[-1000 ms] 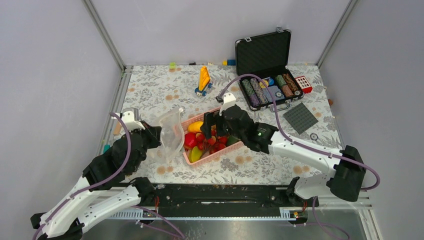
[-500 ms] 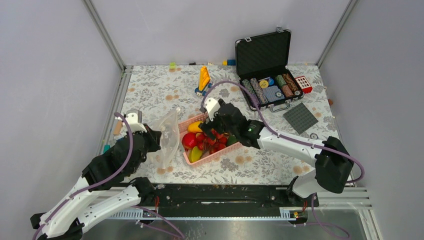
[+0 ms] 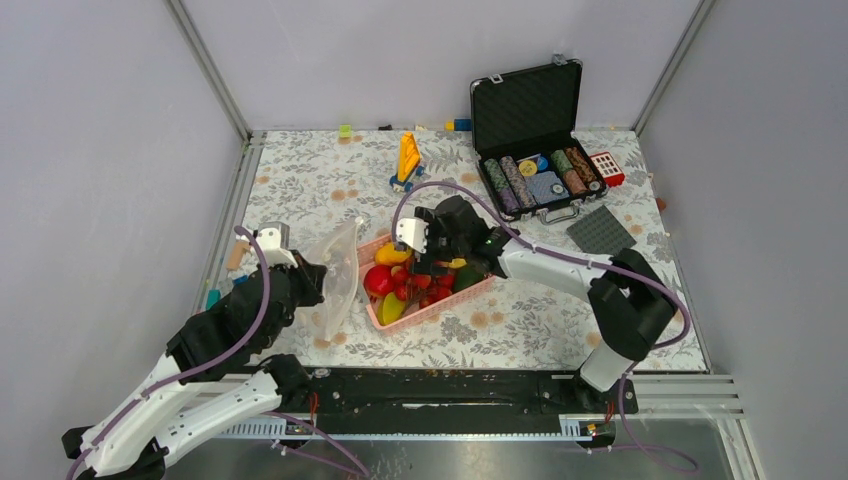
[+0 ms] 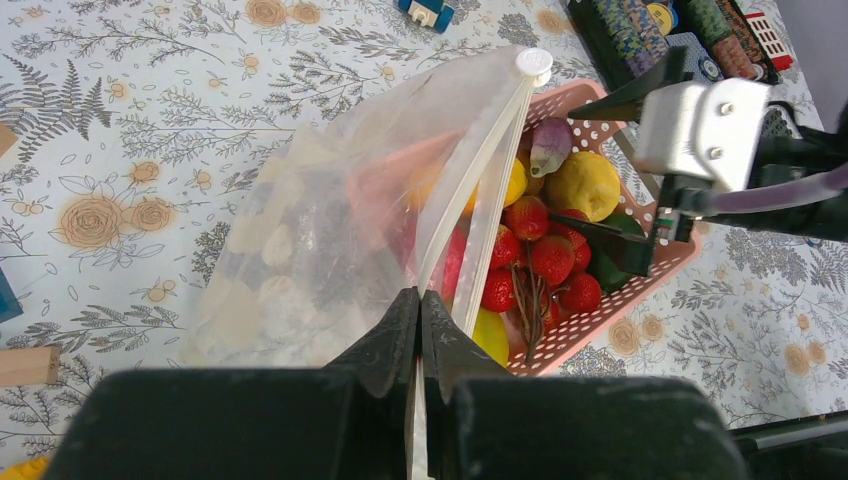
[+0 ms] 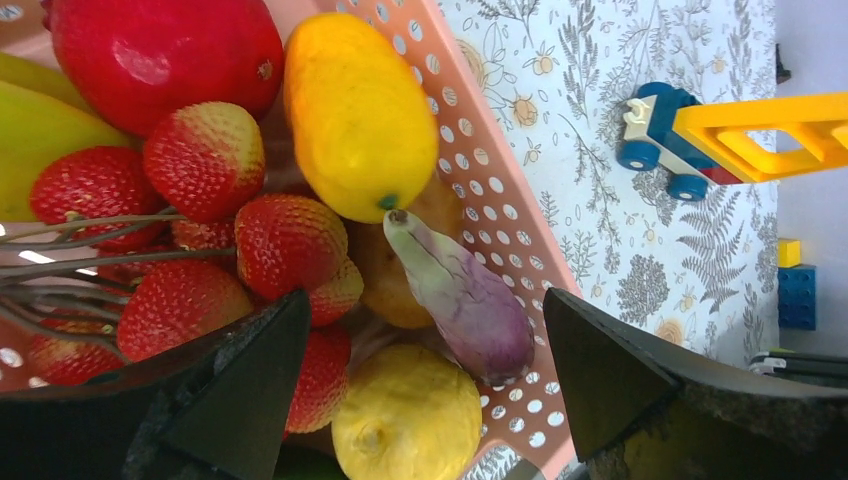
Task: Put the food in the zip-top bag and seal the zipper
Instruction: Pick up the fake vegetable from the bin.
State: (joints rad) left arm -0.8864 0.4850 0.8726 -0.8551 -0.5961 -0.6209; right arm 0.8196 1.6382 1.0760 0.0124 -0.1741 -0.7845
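The robot's right gripper will next take hold of the purple vegetable's pale stem end [image 4: 544, 160], so the purple end stays free to go into the bag [image 4: 320, 210] first.
The food lies in a pink basket [image 3: 442, 304]: a yellow fruit [image 5: 360, 120], a red one [image 5: 165, 50], strawberries [image 5: 285, 240], a purple vegetable [image 5: 465, 300] and a lemon [image 5: 405, 425]. My right gripper [image 5: 425, 298] hangs open just over that pile, one finger on each side of the purple vegetable and lemon, holding nothing. The clear zip-top bag [image 4: 320, 210] stands left of the basket. My left gripper [image 4: 418, 300] is shut on its mouth edge. The zipper [image 4: 482, 165] runs up to a white slider [image 4: 533, 62].
An open black case of poker chips [image 3: 535, 130] stands at the back right, with a grey plate [image 3: 601, 236] in front of it. A yellow toy vehicle [image 3: 407, 160] sits behind the basket. Blue bricks [image 5: 797, 295] lie at the far edge.
My right gripper has swung left across the basket and come down close over the food. The bag's mouth, spread wide before, now hangs flatter from my left gripper.
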